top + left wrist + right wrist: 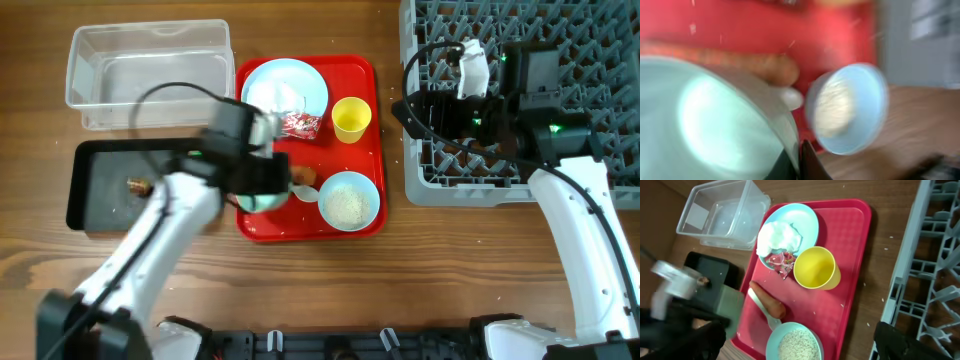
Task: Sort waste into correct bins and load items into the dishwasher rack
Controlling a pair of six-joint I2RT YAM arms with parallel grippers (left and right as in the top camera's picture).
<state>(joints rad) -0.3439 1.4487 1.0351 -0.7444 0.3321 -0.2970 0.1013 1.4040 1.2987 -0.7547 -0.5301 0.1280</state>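
My left gripper needs to keep holding the empty bowl, which hangs tilted above the red tray (pixel 372 80) and would drop and could tip if I opened now. I should lower it about 7 cm first, then let go.
My left gripper (pixel 262 188) (pixel 801 161) is shut on the rim of an empty pale blue-green bowl (pixel 262 203) (pixel 715 125) at the front left of the red serving tray (pixel 372 80). Beside it lie the orange carrot (pixel 303 176) (pixel 767 66) and the white spoon (pixel 300 193). The second bowl (pixel 348 200) (pixel 795 344) holds white rice. The blue plate (pixel 305 78) carries white tissue (pixel 282 100) and the red wrapper (pixel 300 125). The yellow cup (pixel 352 118) stands upright. My right gripper (pixel 412 108) is open and empty over the grey rack (pixel 570 30).
The clear tub (pixel 148 30) stands empty at the back left. The black tray (pixel 100 160) in front of it holds a small brown scrap (pixel 137 185). Loose rice grains lie on the wood between the red tray and the rack. The left wrist view is motion-blurred.
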